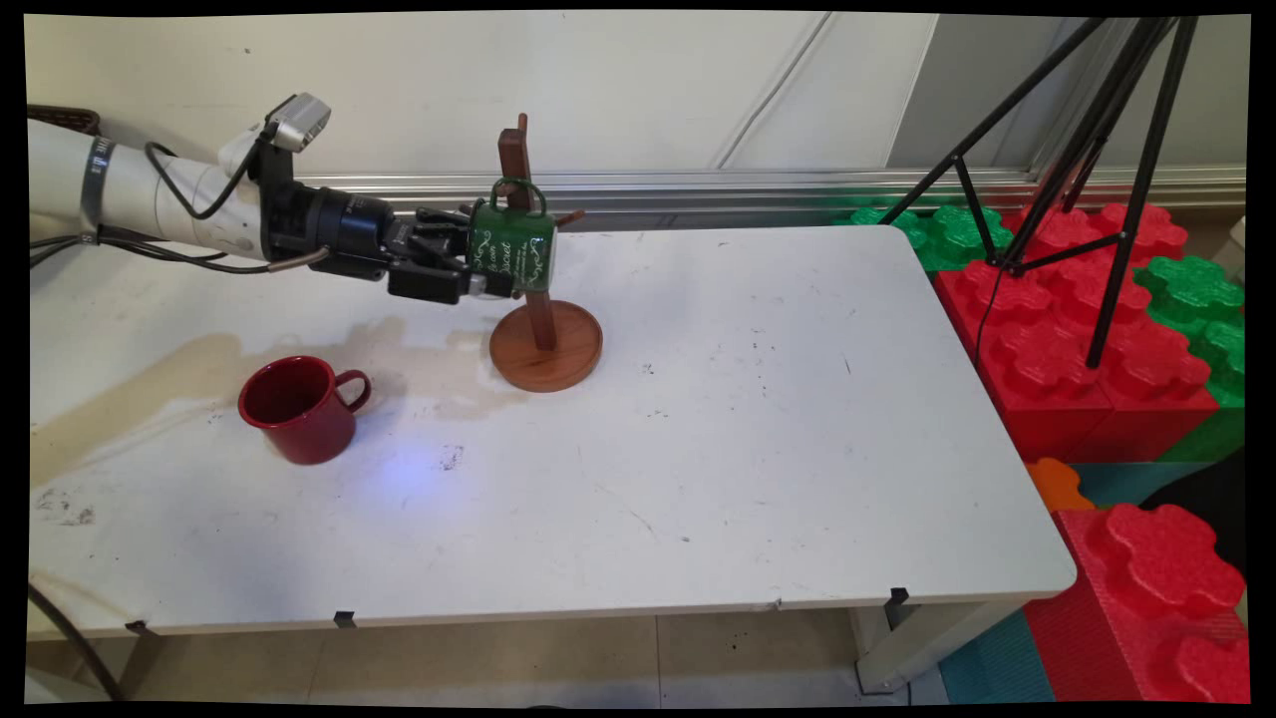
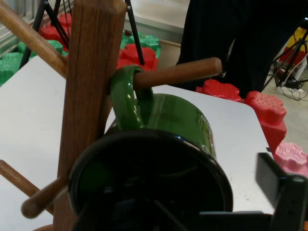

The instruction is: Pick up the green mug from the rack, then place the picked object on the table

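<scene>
My gripper is to grab the mug by its dark rim (image 1: 475,246) next. That leaves the green mug's handle (image 1: 519,183) free to slide off the wooden peg.
A green mug (image 1: 513,249) with white lettering hangs by its handle on a peg (image 2: 178,73) of the wooden mug tree (image 1: 516,160), which stands on a round base (image 1: 546,349). My gripper (image 1: 485,251) reaches in level from the left, right at the mug's open mouth. It is open. In the hand view the green mug (image 2: 178,115) fills the middle, its dark rim facing me beside the tree's post (image 2: 89,96). One finger (image 2: 279,187) stands off to the right of the rim with a gap. The other finger is hidden.
A red mug (image 1: 299,409) stands upright on the white table (image 1: 748,449) at the front left, handle to the right. The arm's brownish shadow (image 1: 150,379) spreads behind it. A black tripod (image 1: 1097,150) and red and green foam blocks (image 1: 1077,329) stand beyond the table's right edge.
</scene>
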Robot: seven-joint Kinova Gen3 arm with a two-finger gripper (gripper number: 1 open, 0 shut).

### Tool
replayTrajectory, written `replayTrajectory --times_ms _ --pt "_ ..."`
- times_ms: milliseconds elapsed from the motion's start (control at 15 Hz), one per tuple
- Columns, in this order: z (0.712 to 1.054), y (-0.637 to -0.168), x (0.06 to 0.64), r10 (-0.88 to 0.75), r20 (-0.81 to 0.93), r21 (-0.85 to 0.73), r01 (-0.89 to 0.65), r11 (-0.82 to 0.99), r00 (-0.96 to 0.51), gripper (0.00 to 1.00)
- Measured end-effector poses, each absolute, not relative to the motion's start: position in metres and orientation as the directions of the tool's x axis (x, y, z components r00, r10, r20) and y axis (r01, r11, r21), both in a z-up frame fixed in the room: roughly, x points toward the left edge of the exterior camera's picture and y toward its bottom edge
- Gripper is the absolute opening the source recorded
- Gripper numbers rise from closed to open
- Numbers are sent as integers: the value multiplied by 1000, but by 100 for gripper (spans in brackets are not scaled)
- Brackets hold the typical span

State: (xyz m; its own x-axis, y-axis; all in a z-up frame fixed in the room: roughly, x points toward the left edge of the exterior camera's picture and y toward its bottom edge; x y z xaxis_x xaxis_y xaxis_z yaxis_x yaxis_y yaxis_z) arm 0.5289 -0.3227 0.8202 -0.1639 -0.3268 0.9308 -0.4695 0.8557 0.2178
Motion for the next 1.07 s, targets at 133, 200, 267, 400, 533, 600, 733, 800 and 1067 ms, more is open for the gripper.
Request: replayTrajectory --times_ms 133,200,267,400,533,600,733,800,1067 --pt "820 -324 528 -327 931 220 -468 856 -160 0" --pt "819 -324 528 -327 932 221 -467 856 -159 0" --pt "819 -324 527 -328 931 223 -465 857 -158 0" --pt "819 -323 526 -328 932 227 -457 860 -155 0" --pt "820 -323 525 -327 933 230 -451 863 -151 0" --pt "820 -323 525 -327 933 232 -447 864 -148 0" --pt "821 -323 523 -327 934 236 -441 866 -143 0" --pt "822 -323 523 -327 934 237 -439 866 -141 0" --pt "824 -323 522 -327 936 243 -432 869 -131 0"
